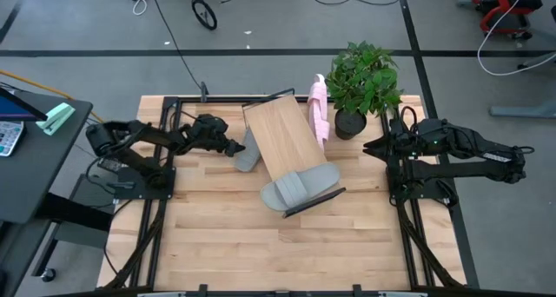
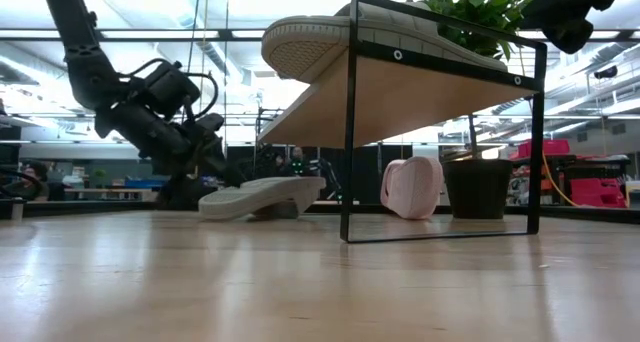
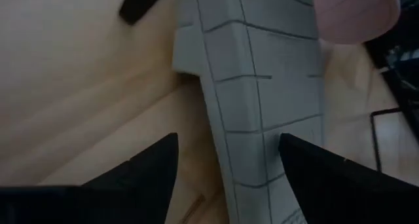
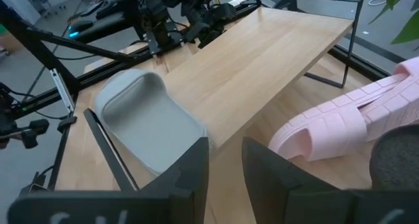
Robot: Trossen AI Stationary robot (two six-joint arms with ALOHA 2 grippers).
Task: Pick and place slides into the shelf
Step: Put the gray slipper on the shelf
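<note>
My left gripper grabs the grey slide on the table by its heel end next, to place it into the shelf.
The shelf stands mid-table, a wood board on a thin black frame. One grey slide lies on the board's near end. A second grey slide lies on the table by the shelf's left side, its grooved sole showing in the left wrist view. My left gripper is open, one finger on each side of this slide's end. A pink slide stands on its edge on the table right of the shelf. My right gripper waits raised at the right, open with nothing between its fingers. My left gripper comes slanting down from the table's left, its fingers along the two long edges of the grey slide's near end. Whether a finger touches the slide, I cannot tell. The slide rests on the table.
A potted plant stands at the far right, close to the right of the pink slide. The shelf's upright frame and lip lie near the slides. Bare plank tabletop stretches toward the near edge.
</note>
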